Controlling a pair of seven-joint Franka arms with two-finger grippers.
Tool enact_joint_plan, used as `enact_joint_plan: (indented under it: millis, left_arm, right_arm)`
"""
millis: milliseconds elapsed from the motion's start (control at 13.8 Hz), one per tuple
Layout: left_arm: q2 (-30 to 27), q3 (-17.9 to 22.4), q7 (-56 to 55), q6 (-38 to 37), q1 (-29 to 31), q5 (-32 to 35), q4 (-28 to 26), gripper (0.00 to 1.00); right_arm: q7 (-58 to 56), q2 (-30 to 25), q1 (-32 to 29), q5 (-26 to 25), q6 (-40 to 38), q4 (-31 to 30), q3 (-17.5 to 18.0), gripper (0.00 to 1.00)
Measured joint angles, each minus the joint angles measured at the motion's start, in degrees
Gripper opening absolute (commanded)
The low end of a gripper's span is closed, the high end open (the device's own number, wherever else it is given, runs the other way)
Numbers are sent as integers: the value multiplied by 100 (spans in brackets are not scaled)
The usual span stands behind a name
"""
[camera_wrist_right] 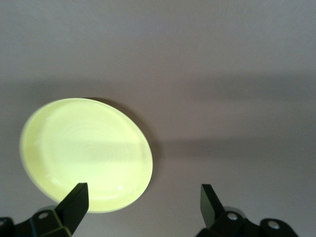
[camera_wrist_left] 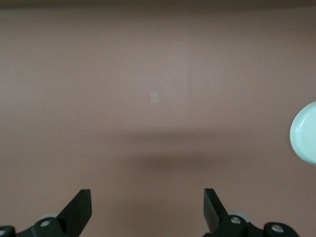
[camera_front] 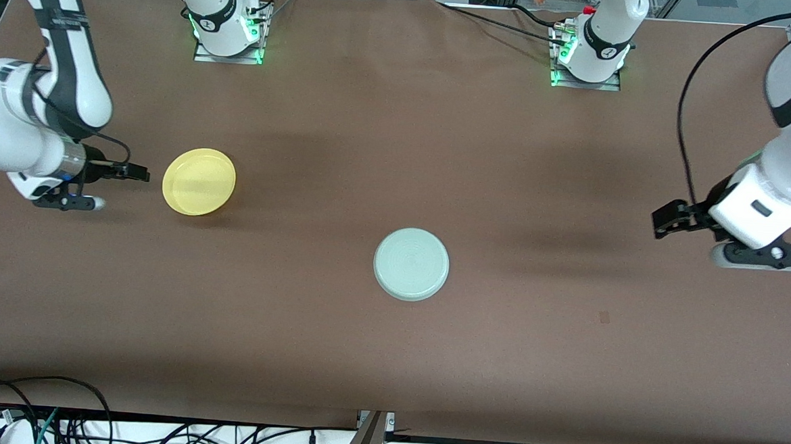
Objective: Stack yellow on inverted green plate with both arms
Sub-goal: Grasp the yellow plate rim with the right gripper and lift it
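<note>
The yellow plate will next be grabbed by its rim [camera_front: 166, 194] with my right gripper. Then my right gripper can stack it on the inverted green plate [camera_front: 411, 264].
The yellow plate [camera_front: 198, 181] lies rim up on the brown table [camera_front: 388, 357] toward the right arm's end. It also shows in the right wrist view [camera_wrist_right: 86, 153]. The pale green plate [camera_front: 411, 263] lies upside down near the table's middle, nearer the front camera, with rings on its underside. Its edge shows in the left wrist view [camera_wrist_left: 306, 132]. My right gripper [camera_front: 142, 171] [camera_wrist_right: 143, 202] is open and empty, low beside the yellow plate, not touching it. My left gripper [camera_front: 658, 221] [camera_wrist_left: 148, 207] is open and empty over bare table at the left arm's end, well away from the green plate.
The two arm bases [camera_front: 228, 34] [camera_front: 590, 56] stand at the table's edge farthest from the front camera. A small pale mark [camera_front: 604, 317] is on the cloth between the green plate and the left gripper. Cables [camera_front: 73, 422] hang along the edge nearest the camera.
</note>
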Motion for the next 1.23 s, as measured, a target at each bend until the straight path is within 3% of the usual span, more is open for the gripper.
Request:
enact_joint_plan:
  millis: [72, 145, 217, 361, 506, 578, 723, 1084, 1229]
  left_arm:
    - [-64, 26, 114, -110, 81, -108, -22, 100]
    - [-111, 49, 244, -155, 148, -175, -38, 100]
    - [-140, 73, 346, -172, 187, -214, -52, 100]
    - [-155, 82, 420, -192, 217, -229, -61, 100]
    - [-208, 76, 420, -312, 213, -230, -127, 100]
    - [-264, 75, 420, -344, 213, -230, -215, 100]
    - [-323, 76, 420, -355, 213, -230, -336, 100]
    - [-297, 84, 419, -348, 220, -232, -354, 100]
    - [-291, 87, 418, -327, 225, -234, -328, 100]
  right_arm:
    - [-9, 37, -1, 127, 333, -296, -8, 98]
    - [-52, 100, -1, 269, 594, -513, -12, 88]
    - [-117, 193, -1, 364, 832, -647, -12, 75]
    - [-247, 426, -2, 447, 1124, -713, -17, 39]
    - [-389, 656, -13, 633, 1243, -715, -22, 18]
    - [-484, 760, -20, 797, 1309, -715, -23, 0]
    - [-606, 777, -27, 1079, 1290, -691, -21, 0]
    - [-620, 756, -91, 1135, 1246, -662, -31, 0]
    - [-620, 759, -92, 1275, 859, -459, -28, 0]
